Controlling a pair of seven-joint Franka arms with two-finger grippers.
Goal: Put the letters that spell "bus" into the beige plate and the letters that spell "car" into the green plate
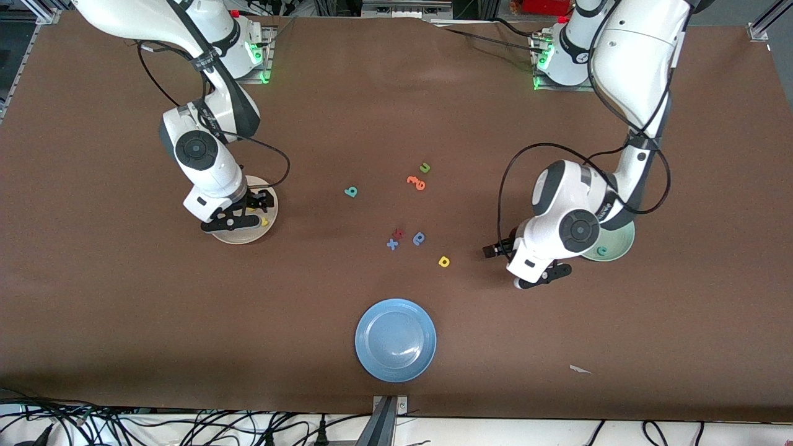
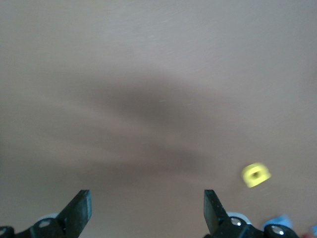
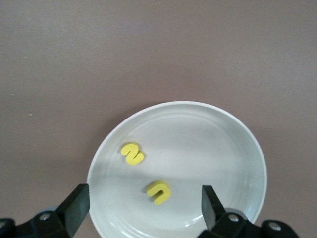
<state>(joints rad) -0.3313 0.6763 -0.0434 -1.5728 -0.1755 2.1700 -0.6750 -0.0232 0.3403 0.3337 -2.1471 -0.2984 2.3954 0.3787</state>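
The yellow "a" should help spell "car" in the green plate (image 1: 622, 241), so the robot's left gripper should grab it by its rounded ring (image 1: 443, 261) next.
The beige plate (image 1: 238, 238) (image 3: 247, 144) lies toward the right arm's end of the table. In it rest a yellow "s" (image 3: 132, 153) and a yellow "u" (image 3: 159, 192). My right gripper (image 1: 260, 203) (image 3: 146, 208) hangs open over this plate, holding nothing. The green plate (image 1: 622, 241) at the left arm's end holds a teal "c" (image 1: 601, 250). My left gripper (image 1: 495, 250) (image 2: 147, 208) is open and empty over bare table, between the green plate and the yellow "a" (image 1: 443, 261) (image 2: 255, 174). A teal "b" (image 1: 351, 192) lies mid-table.
A green "u" (image 1: 425, 167) and orange letters (image 1: 416, 183) lie mid-table. A blue "x" (image 1: 392, 244), a red letter (image 1: 399, 233) and a blue rounded letter (image 1: 419, 238) sit close together near the yellow "a". A blue plate (image 1: 372, 359) is nearest the front camera.
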